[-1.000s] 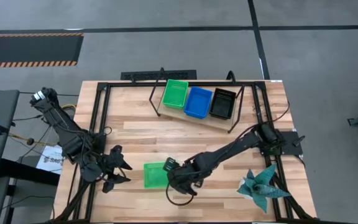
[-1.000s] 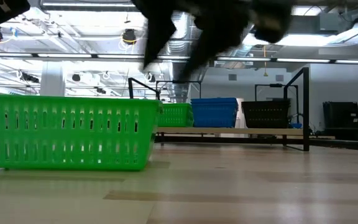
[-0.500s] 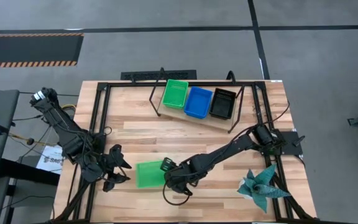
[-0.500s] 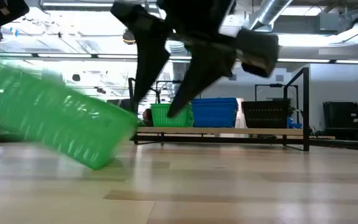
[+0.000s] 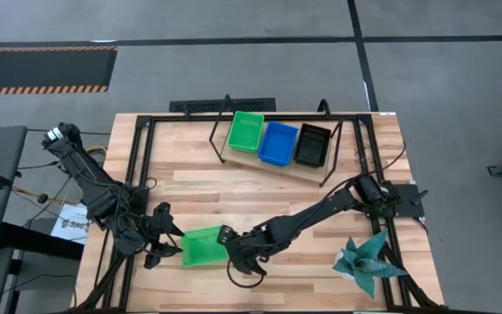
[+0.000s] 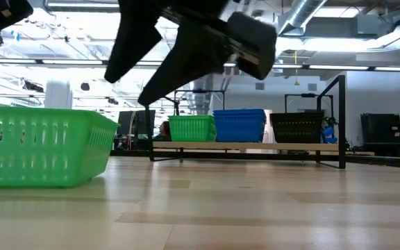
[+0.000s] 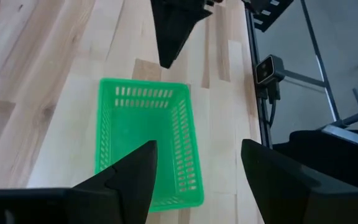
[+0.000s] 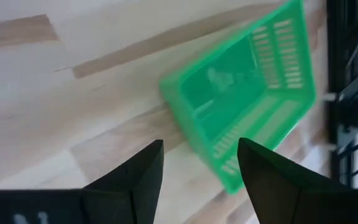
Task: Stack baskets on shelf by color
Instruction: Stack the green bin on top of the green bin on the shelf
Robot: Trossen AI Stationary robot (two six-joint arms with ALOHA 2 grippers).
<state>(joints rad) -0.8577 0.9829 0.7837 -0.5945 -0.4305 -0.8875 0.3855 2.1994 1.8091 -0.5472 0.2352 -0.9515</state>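
Note:
The loose green basket should be stacked with the green basket on the shelf, so my right gripper will next grab the loose one by its short end (image 5: 225, 247) (image 8: 199, 135).
A green basket (image 5: 203, 247) sits flat on its base on the near part of the table, between my two grippers; it also shows in the low view (image 6: 40, 149). My left gripper (image 5: 171, 245) is open at the basket's left end, one finger to each side of that end (image 7: 148, 199). My right gripper (image 5: 232, 249) is open just right of the basket (image 8: 247, 93), fingers pointing at it with a gap. On the shelf (image 5: 296, 168) at the far side stand a green (image 5: 246, 131), a blue (image 5: 278, 143) and a black basket (image 5: 313, 145), side by side. My left gripper stands with its open fingers (image 7: 129, 177) over and beside the green basket's left end (image 7: 166, 202); I cannot tell whether they touch it. My right gripper touches nothing.
A teal folded-paper plant (image 5: 369, 262) lies near the table's right near corner. Black frame rails (image 5: 138, 174) run along the table's left and right edges. Bare wood (image 5: 234, 187) lies between the shelf and the green basket.
My right gripper moved toward the table's left and pushed the green basket along. The basket tipped up on one edge midway, then settled flat again, now closer to my left gripper.

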